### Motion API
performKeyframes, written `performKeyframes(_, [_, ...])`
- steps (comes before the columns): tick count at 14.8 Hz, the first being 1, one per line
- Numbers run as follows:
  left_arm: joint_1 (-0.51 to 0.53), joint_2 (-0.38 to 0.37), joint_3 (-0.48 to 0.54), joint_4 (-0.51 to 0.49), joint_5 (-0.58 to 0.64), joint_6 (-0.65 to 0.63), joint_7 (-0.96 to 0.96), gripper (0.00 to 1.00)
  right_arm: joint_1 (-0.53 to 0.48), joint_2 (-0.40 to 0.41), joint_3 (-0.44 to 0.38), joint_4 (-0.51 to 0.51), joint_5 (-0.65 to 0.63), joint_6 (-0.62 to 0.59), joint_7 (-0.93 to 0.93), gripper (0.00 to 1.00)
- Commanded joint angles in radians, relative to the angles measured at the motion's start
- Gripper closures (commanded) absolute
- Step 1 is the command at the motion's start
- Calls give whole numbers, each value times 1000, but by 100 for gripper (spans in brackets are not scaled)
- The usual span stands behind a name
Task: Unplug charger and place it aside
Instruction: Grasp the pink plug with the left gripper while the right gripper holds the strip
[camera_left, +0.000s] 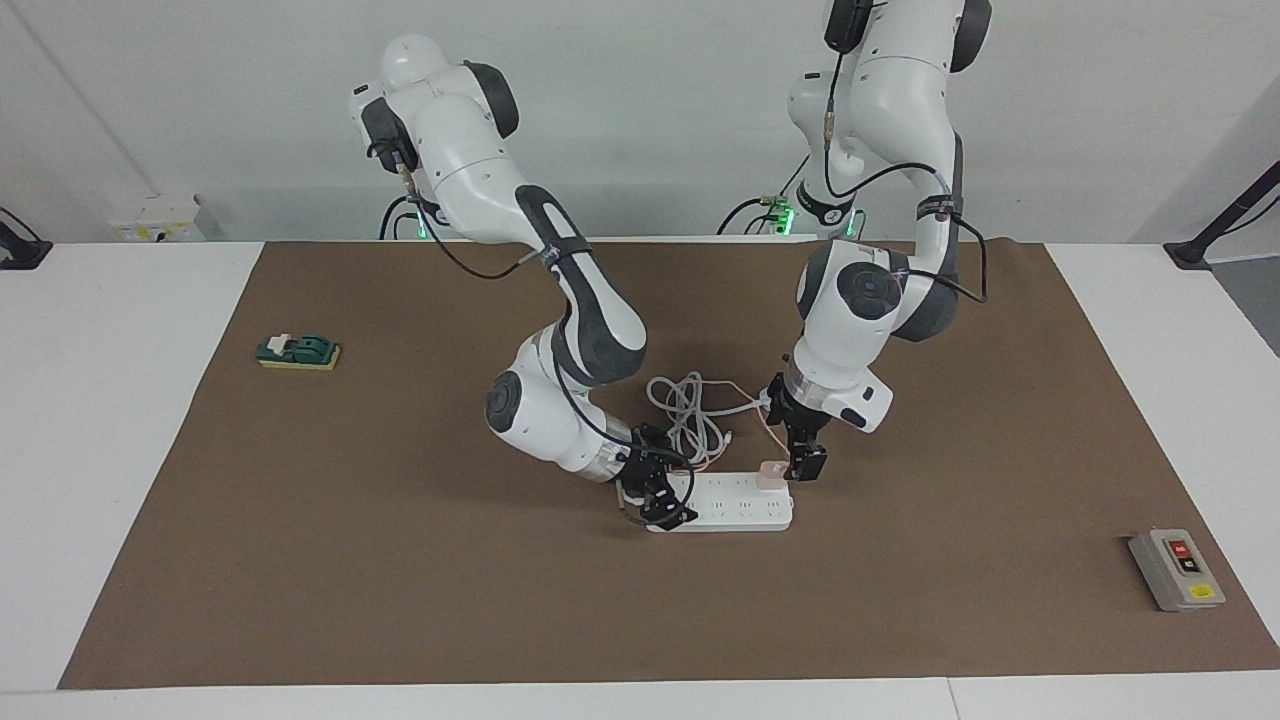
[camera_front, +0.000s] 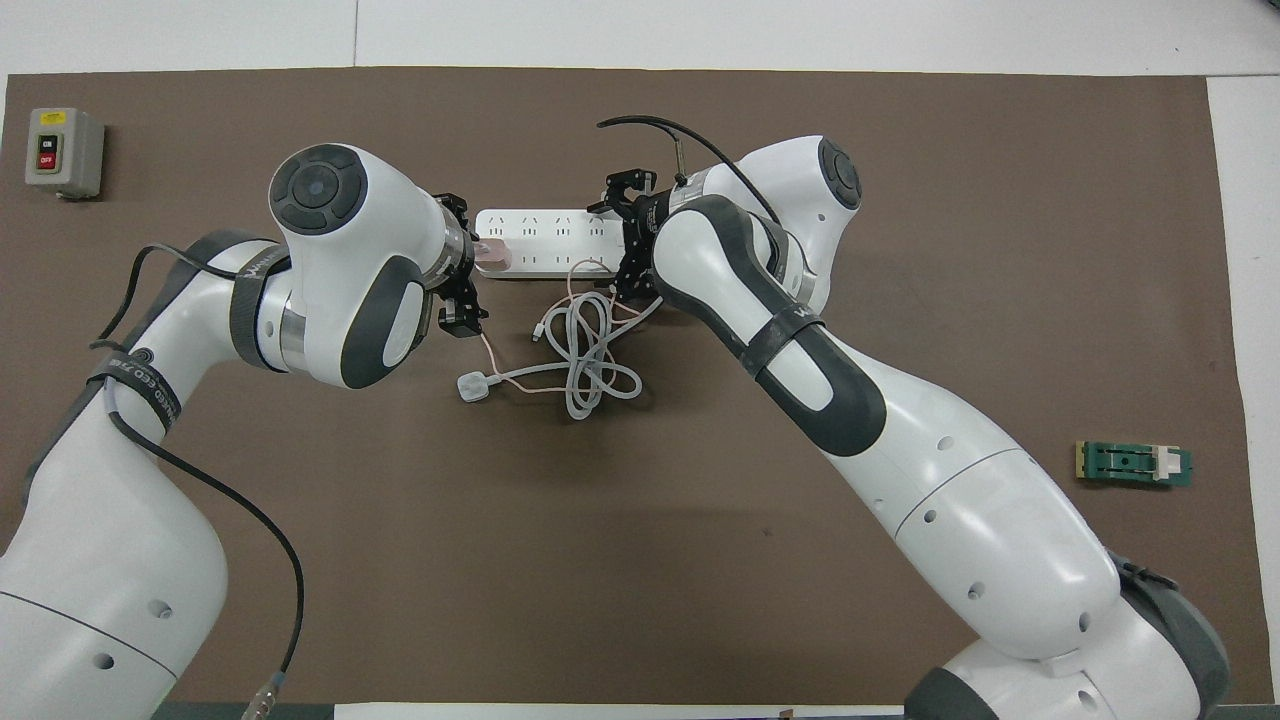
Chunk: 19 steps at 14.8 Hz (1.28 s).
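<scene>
I will next grab the power strip by its end (camera_front: 609, 244) opposite the charger with my right gripper. That will hold the power strip steady while I unplug the charger (camera_front: 493, 255).
The charger (camera_left: 770, 476) (camera_front: 493, 255), a small pale pink cube, is plugged into the white power strip (camera_left: 735, 507) (camera_front: 550, 245) at the end toward the left arm. Its thin pink cable (camera_front: 487, 350) trails toward the robots. My left gripper (camera_left: 800, 462) (camera_front: 470, 265) is open, low beside the charger, with the charger in line between its spread fingers. My right gripper (camera_left: 662, 497) (camera_front: 620, 238) is open at the strip's other end, one finger on each long side of it.
The strip's thick white cable lies coiled (camera_left: 690, 420) (camera_front: 590, 365) just nearer the robots, ending in a white plug (camera_front: 472, 387). A grey switch box (camera_left: 1175, 570) (camera_front: 60, 152) and a green block (camera_left: 298, 351) (camera_front: 1133, 464) sit near the brown mat's ends.
</scene>
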Motion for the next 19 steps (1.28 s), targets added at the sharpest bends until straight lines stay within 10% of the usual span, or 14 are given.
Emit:
performKeyframes(1, [-35, 56, 18, 54, 28, 11, -64, 0, -28, 53, 0, 78, 13, -48, 14, 0])
performKeyframes(10, [-34, 59, 20, 56, 55, 42, -73, 0, -13, 88, -2, 71, 7, 38, 5, 10])
performKeyframes(13, [-32, 61, 20, 53, 65, 59, -73, 60, -10, 88, -2, 66, 11, 53, 5, 16])
performKeyframes(16, [-32, 61, 20, 50, 65, 61, -75, 99, -10, 88, -2, 66, 14, 55, 2, 34])
performKeyframes(19, [-31, 59, 20, 51, 65, 61, -73, 100, -8, 88, 0, 63, 14, 82, 2, 34])
